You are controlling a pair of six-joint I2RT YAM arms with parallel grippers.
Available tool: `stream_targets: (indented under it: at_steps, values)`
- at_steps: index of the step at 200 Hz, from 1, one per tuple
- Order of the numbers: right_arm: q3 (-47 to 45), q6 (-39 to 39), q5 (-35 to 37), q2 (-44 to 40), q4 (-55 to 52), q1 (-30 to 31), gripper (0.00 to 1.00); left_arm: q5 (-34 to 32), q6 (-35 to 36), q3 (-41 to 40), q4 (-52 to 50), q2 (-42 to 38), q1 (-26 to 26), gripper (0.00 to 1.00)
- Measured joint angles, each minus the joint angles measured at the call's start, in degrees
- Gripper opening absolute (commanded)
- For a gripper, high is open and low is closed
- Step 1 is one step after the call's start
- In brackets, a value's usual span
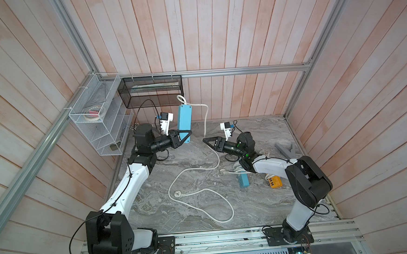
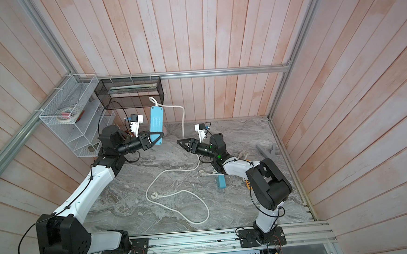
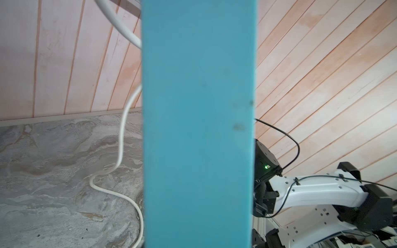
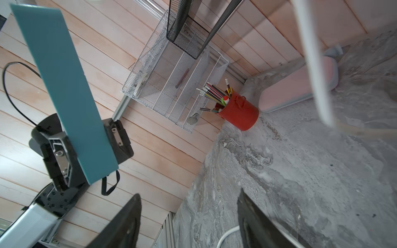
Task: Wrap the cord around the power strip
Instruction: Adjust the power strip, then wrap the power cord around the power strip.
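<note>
The robot's right gripper next needs to grab the white cord (image 1: 206, 117) by its hanging part near the blue power strip, to wrap the cord around the power strip.
My left gripper (image 1: 186, 134) is shut on the lower end of the blue power strip (image 1: 184, 121), holding it upright in the air at the back left. In the left wrist view the power strip (image 3: 197, 128) fills the middle and hides the jaws. The white cord (image 1: 206, 117) leaves the strip's top end, hangs down to the table and runs in loose loops to its plug (image 1: 176, 194). My right gripper (image 1: 205, 140) is open and empty, hovering low over the cord right of the strip. In the right wrist view the right gripper (image 4: 189, 193) shows spread fingers with table, wall and a bit of the white cord between them.
A second blue strip (image 1: 243, 180) with a bundled cord and a yellow block (image 1: 275, 181) lie under my right arm. A grey piece (image 1: 286, 149) lies at the right wall. A white wire rack (image 1: 100, 119), a black mesh basket (image 1: 150, 91), a red pencil cup (image 4: 239, 111) and a pink case (image 4: 287, 90) are at the back left.
</note>
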Motion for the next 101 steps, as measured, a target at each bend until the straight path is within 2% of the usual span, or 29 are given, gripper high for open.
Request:
stream_targets:
  at_steps: [18,38,67,101]
  values:
    - [0.0,-2.0,-1.8,0.0,-1.5,0.0,0.68,-1.6,0.6,1.1,-1.6,0.0,0.3,0.04]
    - [0.0,-6.4,-0.1,-0.7,-7.3,0.4,0.7,-2.2,0.8,2.3,-3.0,0.0,0.6,0.04]
    - [1.0,-15.9,10.3,-2.2,-17.4,0.8,0.73,-2.1,0.6,3.5,-4.1,0.0,0.6,0.04]
    - [5.9,-25.0,23.4,-0.2,-19.1,2.1,0.76,-2.1,0.6,4.3,-5.9,0.0,-0.9,0.05]
